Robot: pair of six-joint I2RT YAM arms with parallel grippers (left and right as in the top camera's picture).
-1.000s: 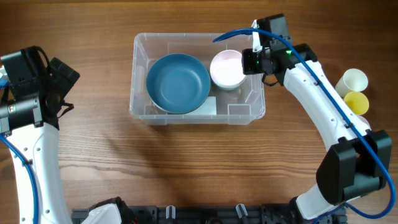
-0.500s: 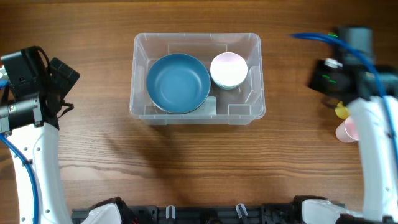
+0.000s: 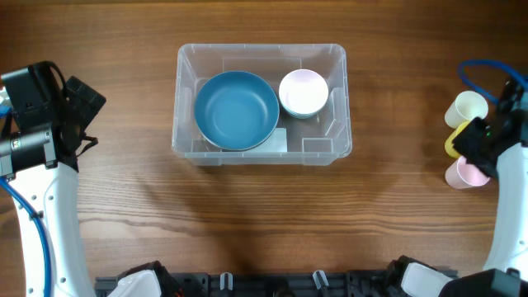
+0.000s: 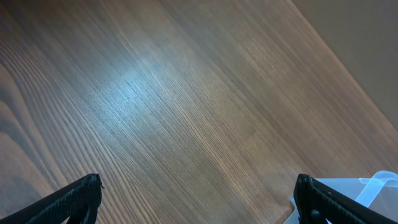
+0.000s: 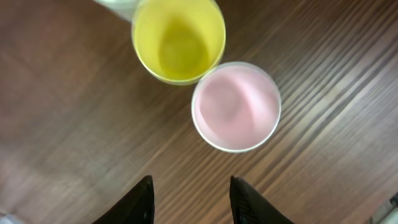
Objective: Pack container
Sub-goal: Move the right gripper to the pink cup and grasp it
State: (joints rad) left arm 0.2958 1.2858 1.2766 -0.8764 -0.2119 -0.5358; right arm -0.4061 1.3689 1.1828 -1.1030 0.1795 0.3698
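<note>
My right gripper grabs the cup's rim on the side facing the container next, to pack the pink cup (image 5: 236,107) upright into the container.
The clear plastic container (image 3: 340,147) stands at the table's middle. A large blue bowl (image 3: 236,110) and a small white bowl (image 3: 303,92) sit inside it. My right gripper (image 3: 477,147) hangs at the far right over three cups. In the right wrist view it is open and empty (image 5: 191,199), just short of the yellow cup (image 5: 178,40) and the pink cup (image 5: 236,106). My left gripper (image 3: 86,115) is open and empty at the far left (image 4: 199,202). A corner of the container (image 4: 380,183) shows by its right finger.
A cream cup (image 3: 469,106) stands behind the yellow cup (image 3: 451,146) and the pink cup (image 3: 460,176) near the table's right edge. Bare wood lies round the container.
My right arm has swung from the container's right end to the far right, over the cups. The white bowl stays in the container. The left arm has not moved.
</note>
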